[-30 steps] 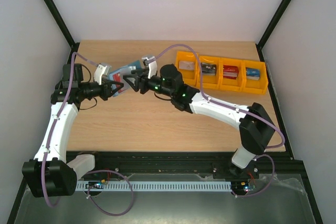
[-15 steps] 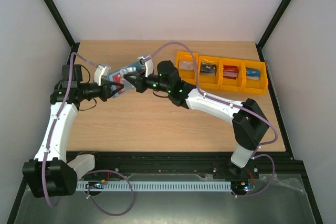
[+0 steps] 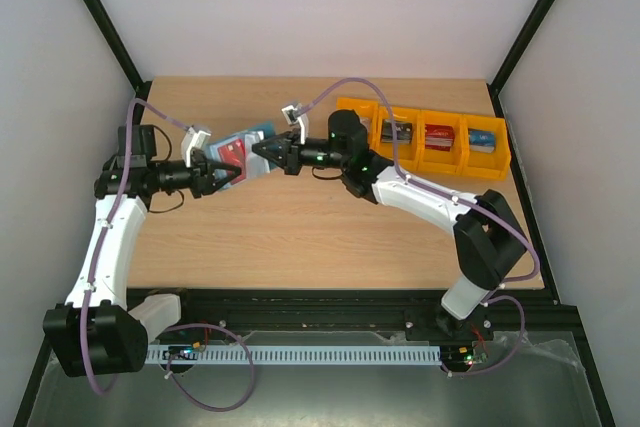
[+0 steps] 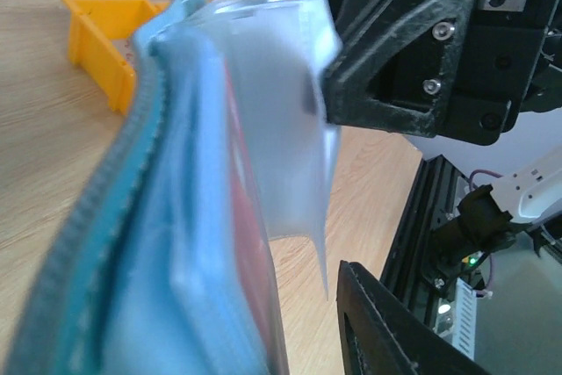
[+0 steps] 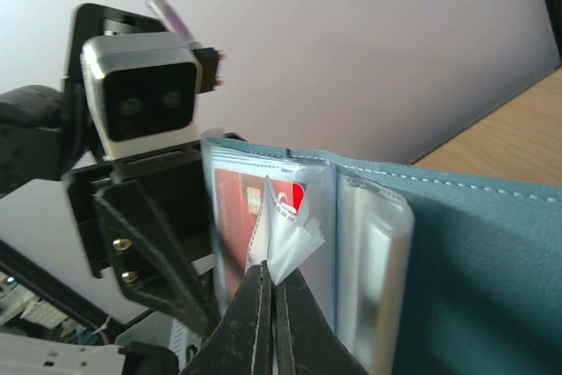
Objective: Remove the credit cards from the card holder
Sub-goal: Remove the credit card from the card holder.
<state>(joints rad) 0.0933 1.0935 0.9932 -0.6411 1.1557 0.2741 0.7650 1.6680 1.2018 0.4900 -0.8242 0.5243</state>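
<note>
I should close my left gripper now, and it would hold the card holder, because the card holder's edge [image 4: 230, 312] beside the red credit card [image 3: 232, 153] is between my fingers.
The teal card holder [image 3: 247, 136] hangs in the air between my two grippers, spread open. My right gripper [image 5: 269, 271] is shut on a crumpled corner of one clear inner sleeve [image 5: 290, 239] of the card holder [image 5: 479, 252]. Behind that sleeve a red credit card [image 5: 230, 217] sits in its pocket and also shows from above as the red credit card [image 3: 232, 153]. In the left wrist view the card holder [image 4: 132, 182] fills the left half. My left gripper [image 4: 336, 186] stands open around the card holder, with its near finger apart from it.
A row of orange bins [image 3: 420, 161] stands at the back right, with cards lying in them: a dark one [image 3: 397, 131], a red one [image 3: 440, 134] and a blue one [image 3: 482, 139]. One orange bin [image 4: 97, 32] shows behind the holder.
My right gripper has shut on the clear sleeve and drawn back to the right. My left gripper's jaws have come apart. The card holder has spread wider, showing the red card.
</note>
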